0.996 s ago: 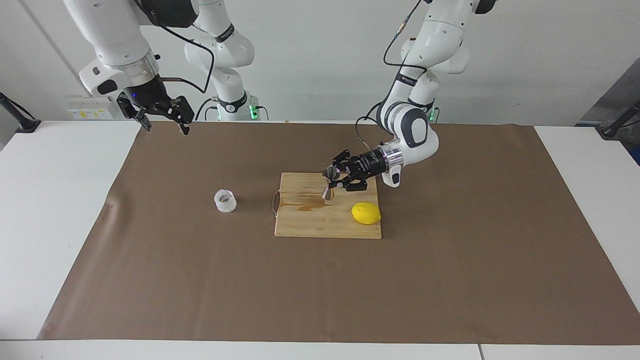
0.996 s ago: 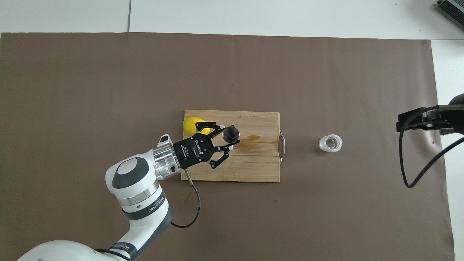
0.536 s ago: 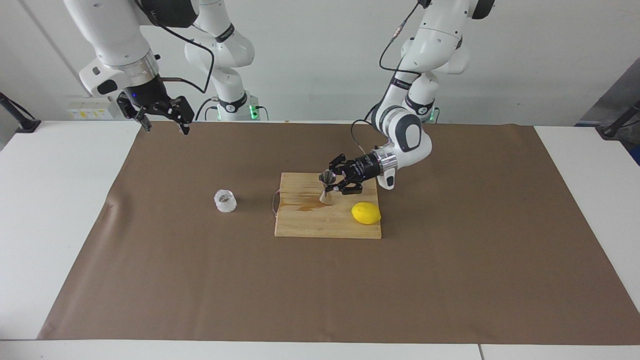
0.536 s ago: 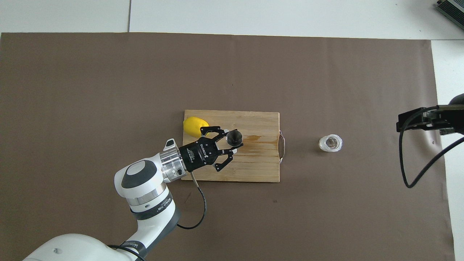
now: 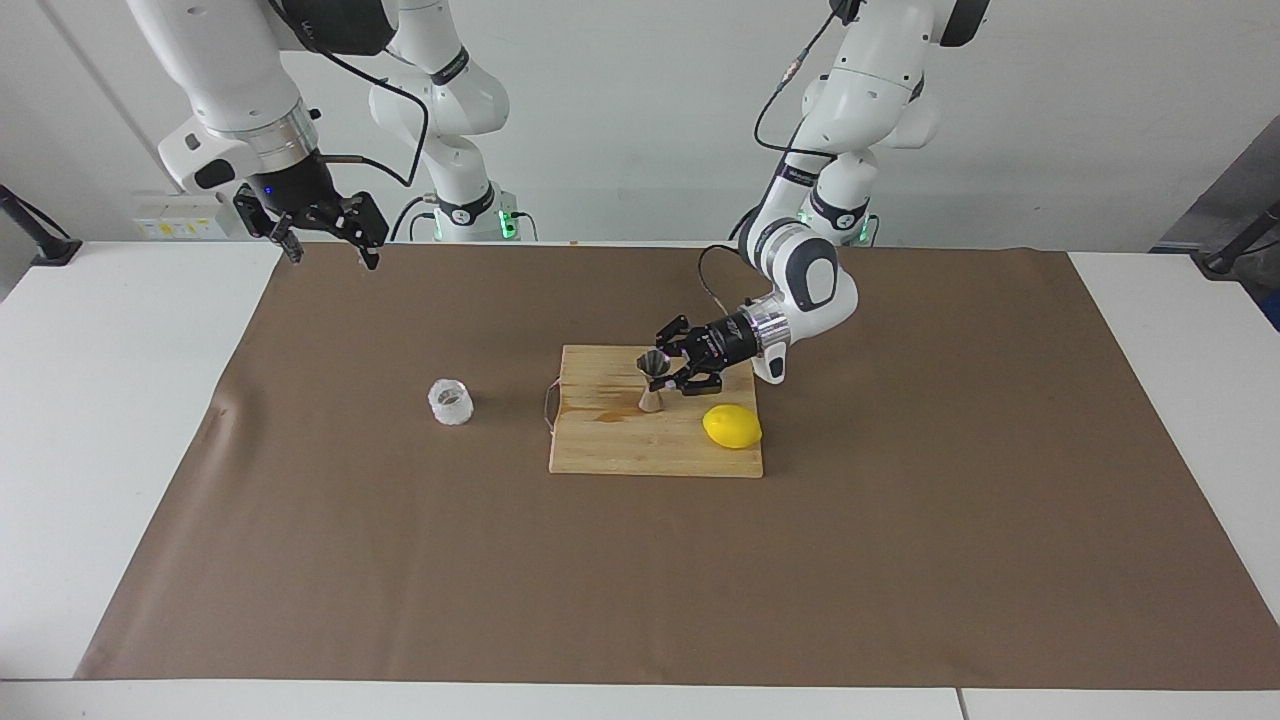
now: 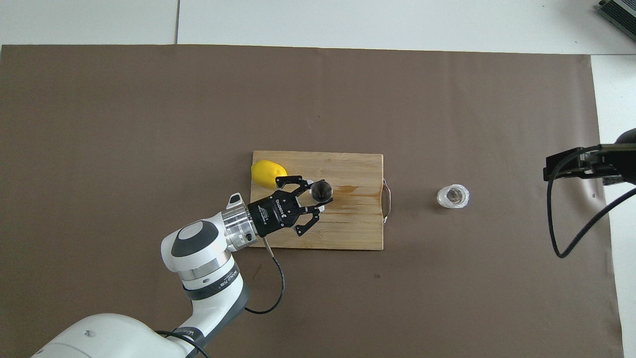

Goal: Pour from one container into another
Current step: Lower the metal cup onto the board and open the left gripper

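The steel jigger is upright and low now, its base at the wooden board's surface, so my left gripper releases it next: it would stand.
The steel jigger (image 5: 652, 381) (image 6: 321, 189) stands upright over the middle of the wooden cutting board (image 5: 620, 452) (image 6: 357, 228), its base at the board's surface or just above it. My left gripper (image 5: 663, 376) (image 6: 318, 195) reaches in low from the side and is shut on the jigger's narrow waist. The clear textured cup (image 5: 451, 402) (image 6: 453, 196) stands alone on the brown mat, beside the board toward the right arm's end. My right gripper (image 5: 328, 250) (image 6: 566, 166) waits open, raised over the mat's edge at its own end of the table.
A yellow lemon (image 5: 732, 427) (image 6: 267, 173) lies on the board's corner toward the left arm's end, close to the left gripper. A wet stain (image 5: 610, 412) (image 6: 348, 189) marks the board beside the jigger. The board's metal handle (image 6: 387, 201) points toward the cup.
The left arm has drawn its elbow in and lowered the jigger slightly over the board, carrying it a little nearer to the robots. The right arm and the cup have not moved.
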Available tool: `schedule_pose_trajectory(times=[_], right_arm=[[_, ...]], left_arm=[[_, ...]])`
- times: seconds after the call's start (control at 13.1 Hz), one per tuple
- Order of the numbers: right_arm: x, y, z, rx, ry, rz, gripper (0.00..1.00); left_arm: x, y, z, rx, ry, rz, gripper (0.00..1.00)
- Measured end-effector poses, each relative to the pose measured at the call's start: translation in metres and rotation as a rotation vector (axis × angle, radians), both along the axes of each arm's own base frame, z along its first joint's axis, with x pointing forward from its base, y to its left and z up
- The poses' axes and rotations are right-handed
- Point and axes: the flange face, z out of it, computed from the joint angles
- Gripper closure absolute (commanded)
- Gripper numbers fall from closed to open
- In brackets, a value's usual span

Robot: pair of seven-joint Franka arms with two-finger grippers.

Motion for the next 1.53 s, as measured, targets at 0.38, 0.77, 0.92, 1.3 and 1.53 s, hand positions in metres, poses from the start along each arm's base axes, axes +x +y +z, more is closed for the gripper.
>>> schedule_pose_trajectory(times=[0.38,0.77,0.92,1.3,1.53], right_arm=[[0.0,0.0,0.0,0.0,0.0,0.0,0.0],[0.0,0.0,0.0,0.0,0.0,0.0,0.0],[0.0,0.0,0.0,0.0,0.0,0.0,0.0],[0.0,0.0,0.0,0.0,0.0,0.0,0.0],[0.0,0.0,0.0,0.0,0.0,0.0,0.0]], left_arm=[[-0.0002,0.0001,-0.0019,0.001,0.002,0.001,0.72],[-0.0003,0.0002,-0.003,0.003,0.003,0.001,0.7],[-0.0006,0.0003,-0.0047,0.004,0.006,0.001,0.67],[-0.0008,0.0005,-0.0069,0.006,0.008,0.002,0.0],[-0.0006,0.0008,-0.0074,0.007,0.009,0.002,0.0]])
